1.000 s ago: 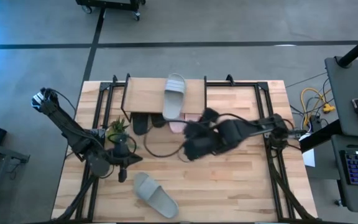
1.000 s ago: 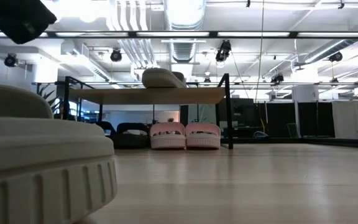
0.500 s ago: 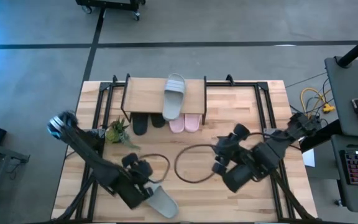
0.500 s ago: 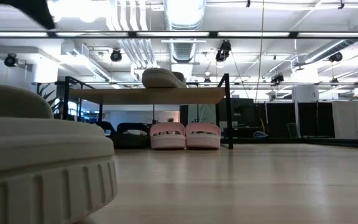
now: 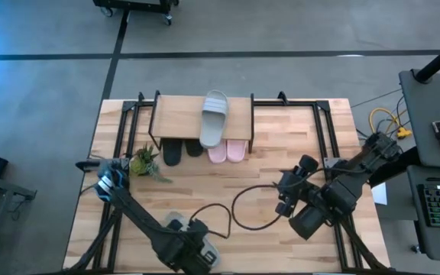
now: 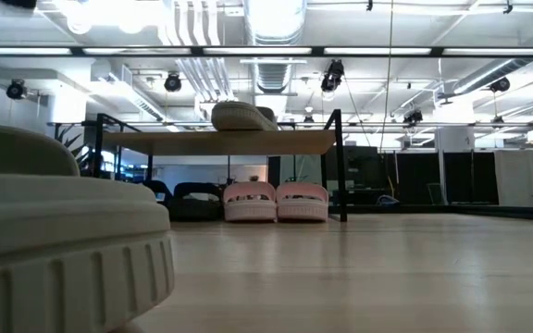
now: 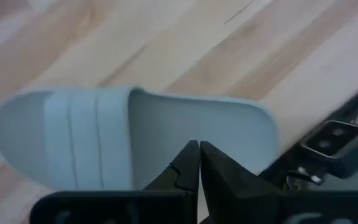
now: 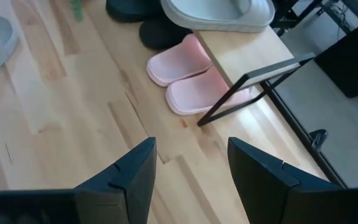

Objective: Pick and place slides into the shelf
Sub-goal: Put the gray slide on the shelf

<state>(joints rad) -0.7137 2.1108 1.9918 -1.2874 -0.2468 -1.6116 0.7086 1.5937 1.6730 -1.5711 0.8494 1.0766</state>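
Note:
My left gripper grabs the grey-green slide by the edge of its strap next, for the shelf.
A grey-green slide lies flat on the table near its front edge; it fills the near left of the low view. My left gripper hangs shut above it, fingertips over its footbed, with a gap to it. The shelf stands at the far edge. A second grey-green slide lies on its plank. A black pair and a pink pair stand on the table beneath it. My right gripper is open and empty, out on the table's right half.
A small potted plant stands left of the shelf. A dark cable loops across the middle of the table between the arms. Bare wood lies right of the shelf.
My left gripper has swung from beside the plant toward the table's near edge and to the right. It has tipped to point down over the grey-green slide and stays shut. My right gripper has drawn back from the shelf front toward the table's right and near side, still open.

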